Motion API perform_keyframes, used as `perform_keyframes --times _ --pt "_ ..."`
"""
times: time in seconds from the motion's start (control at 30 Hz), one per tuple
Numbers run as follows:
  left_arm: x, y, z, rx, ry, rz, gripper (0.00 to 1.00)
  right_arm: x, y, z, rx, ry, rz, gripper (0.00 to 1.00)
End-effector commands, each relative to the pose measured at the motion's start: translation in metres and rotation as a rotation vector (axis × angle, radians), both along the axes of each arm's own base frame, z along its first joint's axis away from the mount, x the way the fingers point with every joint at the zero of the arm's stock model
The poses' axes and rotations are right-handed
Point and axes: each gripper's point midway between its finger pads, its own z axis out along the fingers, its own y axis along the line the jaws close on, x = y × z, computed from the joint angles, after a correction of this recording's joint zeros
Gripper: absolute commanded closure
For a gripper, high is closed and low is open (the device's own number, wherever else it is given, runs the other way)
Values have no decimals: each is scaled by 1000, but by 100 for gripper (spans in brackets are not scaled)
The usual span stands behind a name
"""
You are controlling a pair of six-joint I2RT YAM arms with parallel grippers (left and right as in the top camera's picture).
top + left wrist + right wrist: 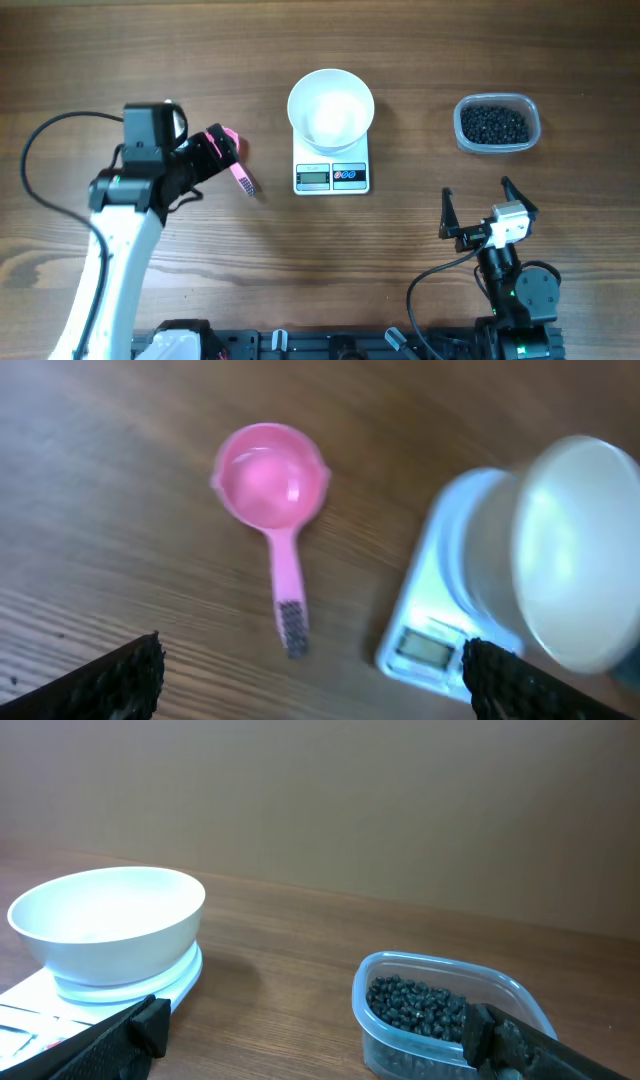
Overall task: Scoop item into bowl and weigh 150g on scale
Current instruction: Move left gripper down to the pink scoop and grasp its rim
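Note:
My left gripper grabs the pink scoop by its cup rim next, since the handle stays free for handing the scoop to my right gripper.
A white bowl stands empty on the small white scale at the table's middle; both also show in the left wrist view as the bowl and scale, and in the right wrist view as the bowl on the scale. Tiny black beads fill a clear tub at the right. A pink scoop lies on the wood left of the scale. My left gripper hovers open over the scoop. My right gripper stands open below the tub.
The clear plastic tub sits at the far right of the wooden table. A black cable loops at the left beside the left arm. The arms' mounting rail runs along the table's front edge.

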Motion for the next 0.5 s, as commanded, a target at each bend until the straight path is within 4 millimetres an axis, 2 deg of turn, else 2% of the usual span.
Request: perform_keyframes --times 0.0,0.1,0.27,0.33,0.47 --pt "13 30 -30 55 84 247 0 0 -1 0 -5 -5 -8 0" --pt "22 35 -46 61 107 299 7 0 -1 0 -5 -5 -8 1" --pt "38 36 -70 51 127 334 27 0 -1 0 -5 -5 -8 0" --pt "42 35 -78 47 137 343 28 0 -1 0 -5 -5 -8 0" --pt "51 35 -90 48 135 343 23 0 -1 0 -5 -5 -8 0"
